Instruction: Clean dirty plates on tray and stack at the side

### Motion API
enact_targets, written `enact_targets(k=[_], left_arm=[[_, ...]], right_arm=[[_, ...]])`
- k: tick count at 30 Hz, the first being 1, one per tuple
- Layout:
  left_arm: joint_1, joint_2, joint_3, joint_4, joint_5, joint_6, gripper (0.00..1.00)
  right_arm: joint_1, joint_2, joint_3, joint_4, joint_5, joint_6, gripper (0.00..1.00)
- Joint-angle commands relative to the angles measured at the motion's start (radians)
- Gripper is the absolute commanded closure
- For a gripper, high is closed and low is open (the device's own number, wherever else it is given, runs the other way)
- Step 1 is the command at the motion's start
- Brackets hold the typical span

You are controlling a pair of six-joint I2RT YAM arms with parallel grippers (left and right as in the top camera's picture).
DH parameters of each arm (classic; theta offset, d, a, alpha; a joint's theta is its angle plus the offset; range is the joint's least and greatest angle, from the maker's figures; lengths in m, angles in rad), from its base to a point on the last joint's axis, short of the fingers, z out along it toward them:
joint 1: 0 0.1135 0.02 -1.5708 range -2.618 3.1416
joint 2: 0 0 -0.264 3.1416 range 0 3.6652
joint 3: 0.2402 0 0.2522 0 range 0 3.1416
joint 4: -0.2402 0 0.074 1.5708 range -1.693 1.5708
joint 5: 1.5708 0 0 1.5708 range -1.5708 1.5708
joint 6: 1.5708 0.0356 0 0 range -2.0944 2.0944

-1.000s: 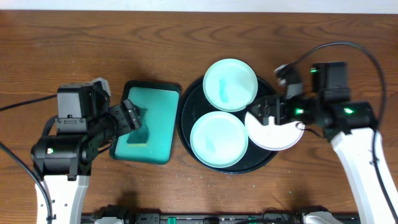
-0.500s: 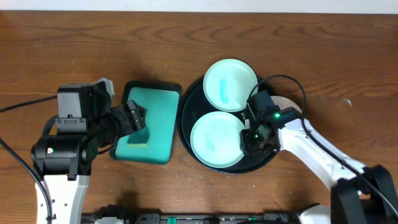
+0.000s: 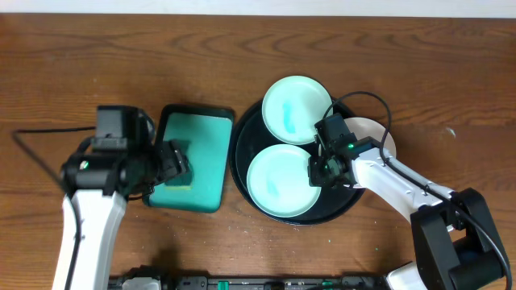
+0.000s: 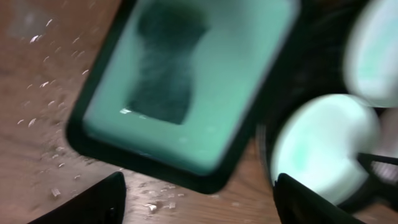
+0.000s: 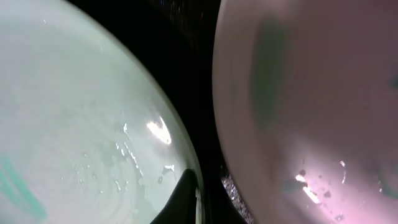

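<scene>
I need to grab the darker teal block next with my left gripper, across its narrowed middle (image 4: 169, 62), so its broad far end stays free to wipe plates.
The round black tray (image 3: 237, 161) holds three dirty plates. A pale-mint plate (image 3: 297, 109) with a teal smear lies at the back and another (image 3: 278, 181) at the front. A whiter plate (image 3: 376, 131) lies on the right, partly under my right arm. My right gripper (image 3: 321, 171) is shut on the front plate's right rim. The right wrist view shows one dark finger (image 5: 185, 194) lying over that rim (image 5: 74, 124), a strip of black tray (image 5: 193, 74) and the whiter plate (image 5: 311, 93). My left gripper (image 3: 172, 158) hangs open over the teal tray, holding nothing.
A rectangular teal tray with a black rim (image 3: 201, 137) sits left of the round tray, with a darker teal block (image 4: 165, 74) in it. Small droplets or crumbs speckle the wood (image 4: 56, 124) beside it. Brown tabletop (image 3: 451, 89) lies right of the round tray.
My right arm swung in from the right, off the whiter plate, to the front plate's right rim, and its jaws closed there. My left arm shifted slightly over the teal tray.
</scene>
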Motion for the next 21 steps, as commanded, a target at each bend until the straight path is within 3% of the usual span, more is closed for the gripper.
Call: enact_targets(k=[1, 7, 10, 16, 19, 21], left_arm=[[0.003, 0.092, -0.019, 0.001, -0.132, -0.034, 0.27], [0.003, 0.326, -0.019, 0.109, -0.145, -0.03, 0.28], [0.001, 0.433, -0.019, 0.177, -0.075, 0.019, 0.37], [-0.034, 0.601, -0.019, 0.246, -0.082, 0.028, 0.47], [-0.05, 0.656, -0.019, 0.261, -0.132, 0.028, 0.75], [-0.053, 0.668, -0.019, 0.261, -0.134, 0.028, 0.88]], right_arm=[[-0.018, 0.04, -0.014, 0.041, 0.092, 0.016, 0.99], [-0.019, 0.04, -0.014, 0.05, 0.092, 0.015, 0.99], [-0.018, 0.04, -0.014, 0.053, 0.092, 0.015, 0.99], [-0.018, 0.04, -0.014, 0.053, 0.092, 0.015, 0.99], [-0.018, 0.04, -0.014, 0.052, 0.092, 0.015, 0.99], [-0.018, 0.04, -0.014, 0.053, 0.092, 0.015, 0.99]])
